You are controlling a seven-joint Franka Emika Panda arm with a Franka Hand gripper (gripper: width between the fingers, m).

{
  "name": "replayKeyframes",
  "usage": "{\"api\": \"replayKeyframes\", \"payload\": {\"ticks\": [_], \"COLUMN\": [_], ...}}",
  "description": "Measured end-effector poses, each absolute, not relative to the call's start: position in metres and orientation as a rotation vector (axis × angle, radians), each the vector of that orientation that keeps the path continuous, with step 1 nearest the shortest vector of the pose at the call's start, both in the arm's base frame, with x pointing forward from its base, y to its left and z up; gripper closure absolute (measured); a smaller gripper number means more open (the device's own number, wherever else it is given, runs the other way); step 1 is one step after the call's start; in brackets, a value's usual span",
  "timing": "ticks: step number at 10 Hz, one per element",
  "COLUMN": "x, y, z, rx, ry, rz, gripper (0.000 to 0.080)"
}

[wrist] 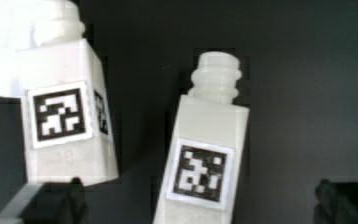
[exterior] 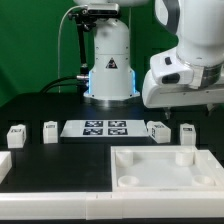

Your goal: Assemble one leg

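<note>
My gripper lowers before it closes: its dark fingers are still above the tagged leg (exterior: pixel 187 134) between them, short of the leg's sides.
Four small white legs with square tags lie on the black table in the exterior view: two on its left (exterior: pixel 15 133) (exterior: pixel 50 131) and two on its right (exterior: pixel 158 130) (exterior: pixel 187 132). My gripper (exterior: pixel 188 100) hangs above the right pair. In the wrist view one leg (wrist: pixel 211 140) lies between my open fingers, with its ribbed end pointing away from them. A second leg (wrist: pixel 66 105) lies beside it, near one dark fingertip (wrist: pixel 51 205). The gripper (wrist: pixel 202 205) is open and touches neither leg.
The marker board (exterior: pixel 105 128) lies between the two pairs of legs. A large white panel with round sockets (exterior: pixel 165 168) lies at the front right in the exterior view. Another white part (exterior: pixel 3 165) shows at the left edge. The robot base (exterior: pixel 108 60) stands at the back.
</note>
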State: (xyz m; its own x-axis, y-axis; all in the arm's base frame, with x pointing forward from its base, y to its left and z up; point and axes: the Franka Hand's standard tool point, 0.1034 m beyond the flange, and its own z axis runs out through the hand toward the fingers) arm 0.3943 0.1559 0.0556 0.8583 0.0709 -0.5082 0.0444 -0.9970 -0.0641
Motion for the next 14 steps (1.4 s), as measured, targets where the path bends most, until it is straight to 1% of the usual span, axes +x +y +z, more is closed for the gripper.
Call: {"api": "replayKeyframes", "payload": {"ticks": [1, 4, 5, 7, 9, 14], "x": [0.392, 0.400, 0.406, 0.403, 0.402, 0.402], "y": [0.158, 0.157, 0.160, 0.161, 0.166, 0.166], "z": [0.057, 0.053, 0.047, 0.040, 0.028, 0.013], "rx": [-2.925, -2.776, -2.794, -2.801, -2.809, -2.811], "ry": [-0.103, -0.106, -0.081, -0.066, -0.062, -0.060], "rz": [1.016, 1.377, 1.339, 1.336, 1.319, 1.293], "gripper": [0.0150, 0.0150, 0.0150, 0.0150, 0.0150, 0.0150]}}
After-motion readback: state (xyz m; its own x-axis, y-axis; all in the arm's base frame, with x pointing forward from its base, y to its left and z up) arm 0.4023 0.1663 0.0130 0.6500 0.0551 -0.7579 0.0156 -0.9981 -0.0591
